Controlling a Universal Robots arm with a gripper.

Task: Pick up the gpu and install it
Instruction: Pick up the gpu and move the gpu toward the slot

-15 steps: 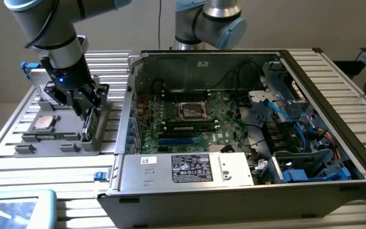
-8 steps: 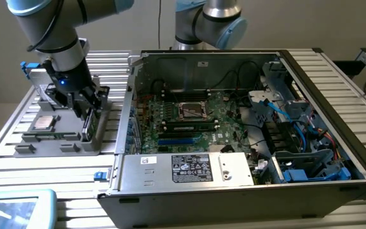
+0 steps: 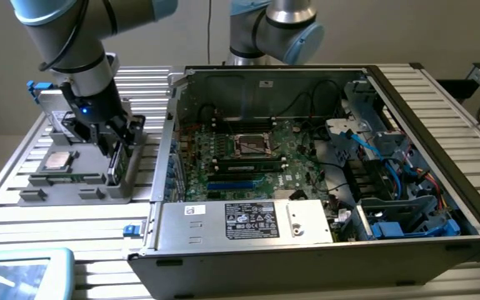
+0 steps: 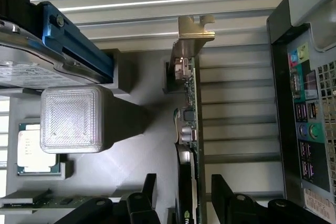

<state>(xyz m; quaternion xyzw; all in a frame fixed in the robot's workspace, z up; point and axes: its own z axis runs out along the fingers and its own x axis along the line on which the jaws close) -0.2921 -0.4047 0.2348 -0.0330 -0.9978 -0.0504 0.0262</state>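
I should close my gripper on the GPU, because my fingers reach down beside both sides of the GPU's near end (image 3: 117,161).
The gpu (image 4: 190,129) stands on edge in a slot of the grey parts tray (image 4: 142,150), its silvery bracket (image 4: 194,34) at the far end and its green board edge facing the computer case. My gripper (image 4: 184,203) is open and straddles the card, one black finger (image 4: 143,199) on each side with a gap to the card. In the exterior view the gripper (image 3: 112,153) hangs low over the tray (image 3: 32,195), right above the gpu (image 3: 112,172), to the exterior view's left of the open computer case (image 3: 407,112).
The tray also holds a silver drive with blue clips (image 4: 31,61), a processor (image 4: 34,150) and a memory stick (image 4: 42,200), and has a solid grey post (image 4: 71,119). The case's rear port panel (image 4: 304,103) is close beside the card. A tablet corner (image 3: 15,269) lies at the table's front.
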